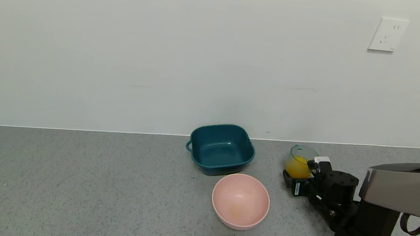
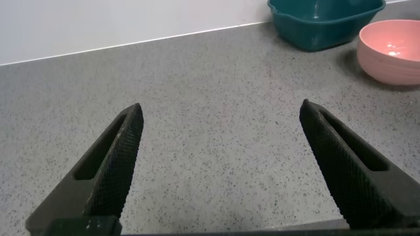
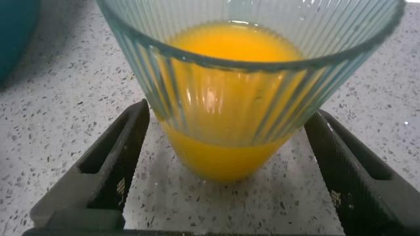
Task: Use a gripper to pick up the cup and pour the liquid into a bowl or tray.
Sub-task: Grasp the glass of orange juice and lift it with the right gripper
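Observation:
My right gripper grabs the cup by its narrow lower body next, to pour, since the cup flares wide at its rim and tapers downward.
The cup stands upright on the grey counter, right of the pink bowl, and holds orange liquid in its lower half. My right gripper is open around the cup, one finger on each side near its base, with small gaps. In the right wrist view the ribbed cup fills the space between the open fingers, with the liquid low in it and the right gripper not closed on it. My left gripper is open and empty above bare counter, left of the bowls.
A dark teal square basin stands behind the pink bowl near the wall; both show in the left wrist view, the basin and the bowl. A faint orange stain lies in the pink bowl's bottom. A wall socket is high right.

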Controlling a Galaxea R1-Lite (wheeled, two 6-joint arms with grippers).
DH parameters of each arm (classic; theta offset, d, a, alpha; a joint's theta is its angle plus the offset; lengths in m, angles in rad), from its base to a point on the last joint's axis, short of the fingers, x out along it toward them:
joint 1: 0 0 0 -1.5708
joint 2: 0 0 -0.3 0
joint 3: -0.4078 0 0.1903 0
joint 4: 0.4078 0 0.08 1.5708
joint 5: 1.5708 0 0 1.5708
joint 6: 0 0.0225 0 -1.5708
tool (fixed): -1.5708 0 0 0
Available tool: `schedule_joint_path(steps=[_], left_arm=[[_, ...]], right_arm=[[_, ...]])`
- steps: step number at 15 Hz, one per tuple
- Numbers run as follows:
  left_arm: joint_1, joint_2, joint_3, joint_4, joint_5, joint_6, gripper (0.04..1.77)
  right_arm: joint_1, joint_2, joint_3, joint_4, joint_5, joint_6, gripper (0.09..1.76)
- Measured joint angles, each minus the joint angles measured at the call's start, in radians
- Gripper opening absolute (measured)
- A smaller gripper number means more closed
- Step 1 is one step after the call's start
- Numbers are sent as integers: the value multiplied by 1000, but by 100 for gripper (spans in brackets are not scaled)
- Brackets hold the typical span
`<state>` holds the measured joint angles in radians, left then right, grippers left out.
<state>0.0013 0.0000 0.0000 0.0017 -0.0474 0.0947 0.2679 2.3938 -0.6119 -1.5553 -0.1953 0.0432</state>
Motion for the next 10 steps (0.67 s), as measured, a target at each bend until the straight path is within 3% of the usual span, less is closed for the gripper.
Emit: schedule_joint_path(steps=[10], left_arm=[[0, 0, 0, 0, 0, 0, 172]], right_arm=[[-2, 35, -78, 1, -4, 22, 171]])
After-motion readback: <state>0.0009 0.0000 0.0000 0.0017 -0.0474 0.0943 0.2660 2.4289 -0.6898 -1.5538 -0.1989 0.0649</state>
